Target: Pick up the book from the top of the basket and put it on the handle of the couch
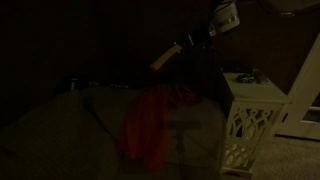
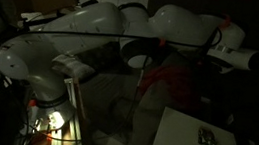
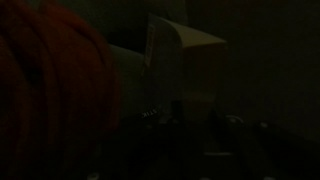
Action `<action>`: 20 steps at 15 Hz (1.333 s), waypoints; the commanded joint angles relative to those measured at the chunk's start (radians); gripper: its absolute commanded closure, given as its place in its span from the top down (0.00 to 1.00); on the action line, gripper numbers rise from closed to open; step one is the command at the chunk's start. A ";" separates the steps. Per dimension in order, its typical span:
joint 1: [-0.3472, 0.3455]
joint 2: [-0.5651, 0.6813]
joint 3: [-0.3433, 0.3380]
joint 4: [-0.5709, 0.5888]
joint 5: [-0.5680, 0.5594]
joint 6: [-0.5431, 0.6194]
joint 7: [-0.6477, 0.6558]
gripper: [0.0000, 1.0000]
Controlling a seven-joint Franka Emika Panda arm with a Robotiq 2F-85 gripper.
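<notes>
My gripper keeps hold of the book and should lower it about 14 cm first, until it rests on the red-orange cloth, before letting go, since the book's lower edge (image 1: pixel 156 67) still hangs tilted above the couch handle.
The scene is very dark. The white lattice cabinet (image 1: pixel 250 125) stands at the right, and its flat top also shows in an exterior view (image 2: pixel 176 139). A small greyish object (image 1: pixel 245 76) lies on that top (image 2: pixel 211 139). My gripper (image 1: pixel 176 49) hangs high above the couch armrest, holding the book. In the wrist view its fingers (image 3: pixel 205 122) are only dim shapes, but they are closed on the book. The padded grey-beige couch armrest (image 1: pixel 70 125) lies left of the cabinet. The wrist view shows the pale book (image 3: pixel 185 45) ahead.
A red-orange cloth (image 1: pixel 150 125) is draped over the armrest beside the cabinet; it also shows in an exterior view (image 2: pixel 174 78) and in the wrist view (image 3: pixel 55 75). The arm's white links (image 2: pixel 94 33) fill the near side. A light shines on the arm's base.
</notes>
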 commanded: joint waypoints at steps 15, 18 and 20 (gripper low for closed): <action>0.084 -0.055 -0.034 -0.216 0.204 0.328 -0.585 0.07; 0.152 -0.068 -0.124 -0.241 0.193 0.335 -0.601 0.07; 0.199 -0.068 -0.168 -0.245 0.182 0.333 -0.572 0.07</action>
